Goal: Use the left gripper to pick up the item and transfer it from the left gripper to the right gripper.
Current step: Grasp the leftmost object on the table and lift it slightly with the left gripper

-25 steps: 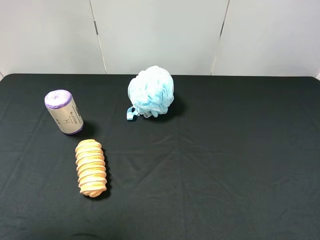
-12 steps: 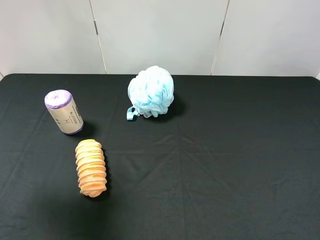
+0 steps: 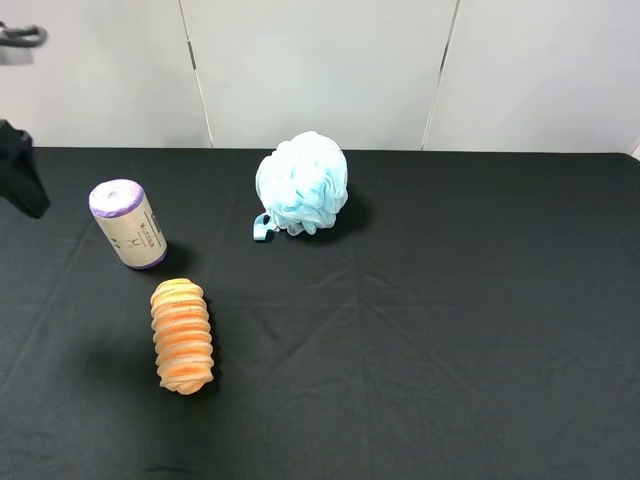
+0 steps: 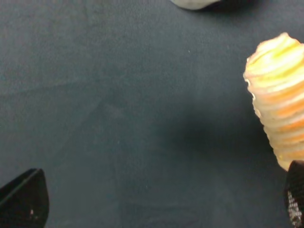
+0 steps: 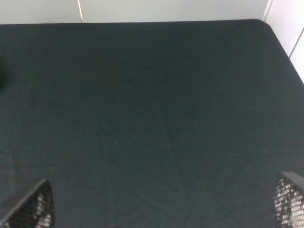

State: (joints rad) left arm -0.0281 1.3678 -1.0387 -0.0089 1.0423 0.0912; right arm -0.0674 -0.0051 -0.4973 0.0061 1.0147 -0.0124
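Note:
Next, my left gripper grabs the roll by its purple top end (image 3: pixel 118 200), to leave the roll's base (image 3: pixel 150 260) free for my right gripper.
The item (image 3: pixel 127 223), a small roll with purple ends and a cream label, stands on the black cloth at the left. A black part of my left arm (image 3: pixel 20 165) shows at the left edge, just left of the item and apart from it. In the left wrist view my left gripper (image 4: pixel 159 204) is open above bare cloth, its fingertips (image 4: pixel 23 204) wide apart, with the orange loaf (image 4: pixel 280 95) beside one of them. My right gripper (image 5: pixel 159 206) is open over bare cloth near the table's right side, with nothing between its fingers; the exterior high view does not show it.
The ridged orange loaf (image 3: pixel 182 335) lies just in front of the item. A fluffy light-blue pouf (image 3: pixel 302 184) sits at the back middle. The black cloth (image 3: pixel 480 300) covers the table up to a white back wall; its right edge (image 5: pixel 280 42) shows in the right wrist view.
A black part of my left arm and its cable have come into the exterior high view at the left edge. A shadow has spread on the cloth left of the loaf. The objects have not moved.

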